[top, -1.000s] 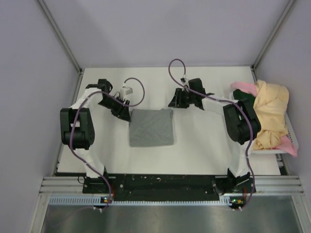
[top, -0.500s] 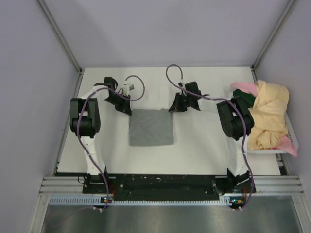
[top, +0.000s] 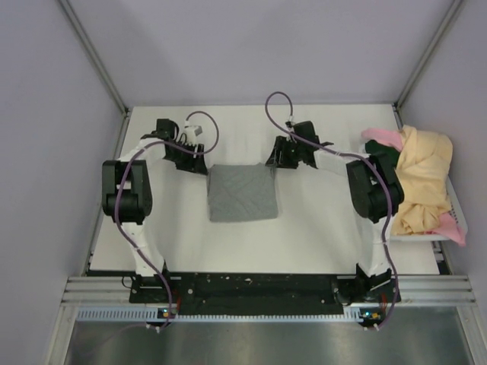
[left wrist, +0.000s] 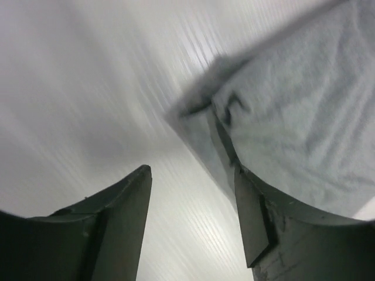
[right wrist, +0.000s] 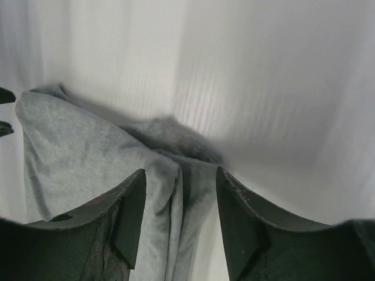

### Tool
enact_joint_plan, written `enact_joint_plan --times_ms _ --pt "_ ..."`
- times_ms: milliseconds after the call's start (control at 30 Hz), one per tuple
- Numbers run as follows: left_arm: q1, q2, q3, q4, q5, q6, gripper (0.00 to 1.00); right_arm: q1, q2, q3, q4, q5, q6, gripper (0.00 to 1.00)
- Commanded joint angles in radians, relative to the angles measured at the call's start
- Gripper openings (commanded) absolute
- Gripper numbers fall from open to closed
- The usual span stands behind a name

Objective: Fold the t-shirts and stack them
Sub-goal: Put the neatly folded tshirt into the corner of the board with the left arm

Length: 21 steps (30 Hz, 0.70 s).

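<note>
The left gripper pinches the folded grey t-shirt's side edge near its far corner [top: 209,176] [left wrist: 205,139] next. Then I drag the t-shirt flat for stacking.
A heather grey t-shirt [top: 242,192], folded into a rough square, lies flat on the white table. My left gripper [top: 196,162] is open at its far left corner; in the left wrist view [left wrist: 192,172] the grey cloth [left wrist: 293,117] lies beside and partly under the right finger [left wrist: 258,216]. My right gripper [top: 275,160] is open at the far right corner; in the right wrist view [right wrist: 180,172] its jaws straddle the shirt's folded edge [right wrist: 88,146]. The pale yellow [top: 422,171], pink [top: 380,137] and dark green [top: 389,153] t-shirts lie heaped at the right.
The heap rests on a white tray [top: 434,237] at the table's right edge. Purple-grey walls and metal posts enclose the table on three sides. Cables loop above both wrists.
The grey t-shirt has shifted a little farther back and to the right. My left gripper has moved toward the back, staying at the shirt's corner; the right gripper stays near the other corner.
</note>
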Motion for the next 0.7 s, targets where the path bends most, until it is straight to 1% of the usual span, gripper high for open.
enact_joint_plan --times_ms 0,33,100,167,233,300,400,467,500,533,633,667 --pt "0.008 -0.282 -0.278 0.245 0.052 -0.210 0.79 -0.023 -0.208 -0.090 -0.043 0.086 -0.074 0.53" --pt "0.008 -0.318 -0.340 0.287 0.061 -0.239 0.89 -0.023 -0.239 -0.113 -0.050 0.086 -0.085 0.55" --pt "-0.004 -0.349 -0.417 0.316 0.081 -0.261 0.96 -0.023 -0.300 -0.176 -0.054 0.102 -0.105 0.59" --pt "-0.011 -0.338 -0.452 0.341 0.102 -0.304 0.97 -0.023 -0.343 -0.228 -0.053 0.113 -0.109 0.60" --pt "-0.014 -0.300 -0.442 0.338 0.106 -0.307 0.98 -0.023 -0.371 -0.267 -0.050 0.103 -0.109 0.61" --pt "-0.018 -0.249 -0.423 0.324 0.115 -0.309 0.96 -0.023 -0.396 -0.302 -0.048 0.097 -0.111 0.61" --pt "-0.034 -0.180 -0.408 0.323 0.127 -0.321 0.90 -0.023 -0.437 -0.346 -0.044 0.109 -0.116 0.61" --pt "-0.046 -0.177 -0.391 0.315 0.130 -0.307 0.83 -0.023 -0.463 -0.366 -0.043 0.114 -0.122 0.61" --pt "-0.053 -0.178 -0.387 0.307 0.129 -0.306 0.78 -0.023 -0.477 -0.374 -0.045 0.116 -0.123 0.61" --pt "-0.061 -0.177 -0.380 0.297 0.145 -0.295 0.70 -0.023 -0.491 -0.382 -0.047 0.117 -0.125 0.61" --pt "-0.080 -0.148 -0.339 0.214 0.190 -0.231 0.56 -0.021 -0.537 -0.394 -0.056 0.126 -0.132 0.61" --pt "-0.080 -0.134 -0.325 0.189 0.198 -0.212 0.49 -0.023 -0.558 -0.399 -0.060 0.129 -0.136 0.61"
